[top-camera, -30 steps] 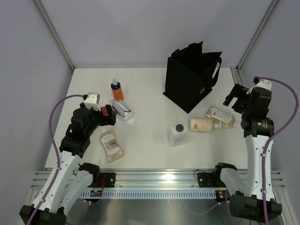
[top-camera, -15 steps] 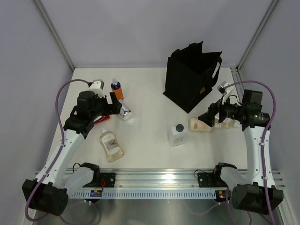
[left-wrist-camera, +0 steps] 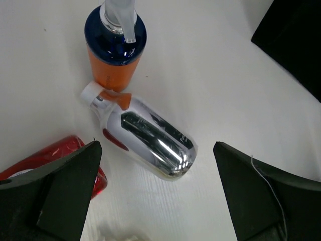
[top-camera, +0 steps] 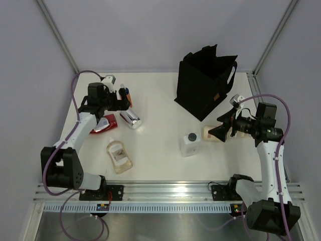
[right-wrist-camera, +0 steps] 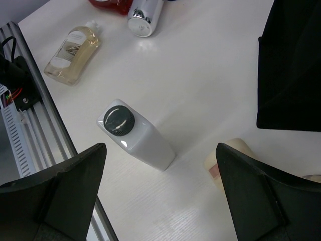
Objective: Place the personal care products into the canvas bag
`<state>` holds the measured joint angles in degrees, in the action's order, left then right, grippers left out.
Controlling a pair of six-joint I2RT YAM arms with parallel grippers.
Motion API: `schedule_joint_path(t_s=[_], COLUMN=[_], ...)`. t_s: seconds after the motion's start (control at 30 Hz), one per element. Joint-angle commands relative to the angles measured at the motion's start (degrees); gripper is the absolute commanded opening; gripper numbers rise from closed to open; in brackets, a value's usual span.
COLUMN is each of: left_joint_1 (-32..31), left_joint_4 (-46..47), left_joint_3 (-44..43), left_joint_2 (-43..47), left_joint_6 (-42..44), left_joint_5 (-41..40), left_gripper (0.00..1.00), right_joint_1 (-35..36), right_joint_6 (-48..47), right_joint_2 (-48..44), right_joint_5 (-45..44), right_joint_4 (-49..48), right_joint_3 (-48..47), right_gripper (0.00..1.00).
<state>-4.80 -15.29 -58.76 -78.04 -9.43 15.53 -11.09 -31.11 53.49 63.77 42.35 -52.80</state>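
I next need my left gripper around the orange bottle's blue part, so its base can enter the canvas bag (top-camera: 205,80).
The black canvas bag (top-camera: 205,80) stands at the back right. The small orange bottle (top-camera: 124,94) stands at the back left, with the silver cylinder (top-camera: 130,118) and the red tube (top-camera: 103,123) lying beside it. My left gripper (top-camera: 123,103) is open and empty above them. In the left wrist view (left-wrist-camera: 155,150) the silver cylinder (left-wrist-camera: 150,138) lies between and beyond the fingers, apart from them. My right gripper (top-camera: 219,129) is open and empty over the beige bottle (top-camera: 209,133). It faces the white squarish bottle (top-camera: 190,144), which also shows in the right wrist view (right-wrist-camera: 138,135).
A clear amber bottle (top-camera: 119,156) lies at the front left. Another beige bottle (top-camera: 244,131) lies mostly hidden under my right arm. The metal rail (top-camera: 170,193) runs along the near edge. Grey walls close in the back and sides.
My left arm swung toward the back left, over the orange bottle and silver cylinder. My right arm came in from the right edge and lowered over the beige bottle. No object moved.
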Motion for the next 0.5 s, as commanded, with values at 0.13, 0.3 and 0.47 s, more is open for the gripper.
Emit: schedule_joint_path(t_s=[0.13, 0.3, 0.47], left_joint_1=[-0.12, -0.30, -1.18], left_joint_4=[12.99, 17.66, 19.76], left_joint_3=[-4.69, -7.76, -11.55], left_joint_2=[-9.75, -15.73, -21.45], left_joint_6=[4.60, 4.34, 4.68], left_joint_5=[-4.18, -7.88, -7.88], left_gripper=[0.99, 0.98, 0.96], right_joint_1=[-1.12, -1.83, -2.27], right_joint_6=[-3.60, -5.18, -7.29], right_joint_2=[-0.85, -1.37, -1.20], right_joint_5=[5.84, 8.04, 8.57], right_joint_4=[-3.77, -3.24, -2.71], right_joint_3=[2.08, 3.05, 3.84], right_gripper=[1.00, 1.00, 0.99])
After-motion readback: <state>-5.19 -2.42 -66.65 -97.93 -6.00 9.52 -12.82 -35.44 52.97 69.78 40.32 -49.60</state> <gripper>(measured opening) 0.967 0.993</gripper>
